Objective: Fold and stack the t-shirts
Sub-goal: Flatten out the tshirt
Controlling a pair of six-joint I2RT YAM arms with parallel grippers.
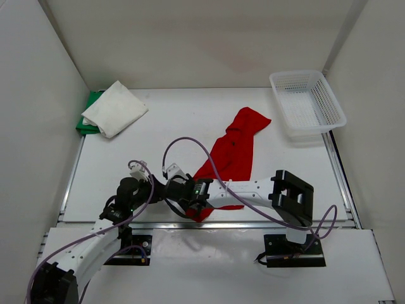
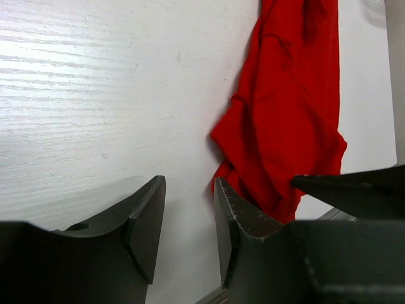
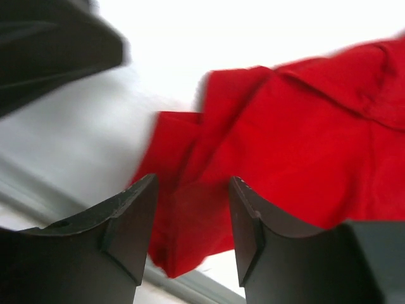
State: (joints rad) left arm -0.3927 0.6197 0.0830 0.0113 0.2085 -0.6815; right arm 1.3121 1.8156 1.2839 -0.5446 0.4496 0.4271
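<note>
Next, my right gripper takes hold of the red t-shirt (image 1: 234, 149) by its crumpled near end, which leaves the rest free to spread flat for folding.
The red t-shirt (image 1: 234, 149) lies crumpled in a long strip from near the table's back down to its near edge. At the back left, the folded white t-shirt (image 1: 115, 107) rests on the green t-shirt (image 1: 88, 120). Both grippers meet at the red shirt's near end. My left gripper (image 1: 172, 189) (image 2: 190, 180) is open over bare table, with the red t-shirt (image 2: 285, 126) just right of its fingers. My right gripper (image 1: 192, 206) (image 3: 193, 180) is open too, and the red t-shirt (image 3: 285, 145) lies just beyond its fingertips, not pinched. The right wrist view is blurred.
A white mesh basket (image 1: 334, 98) stands at the back right corner. A metal rail (image 1: 266, 223) runs along the table's near edge, just under the shirt's end. White walls close in the left, back and right. The two arms crowd each other at the near middle.
</note>
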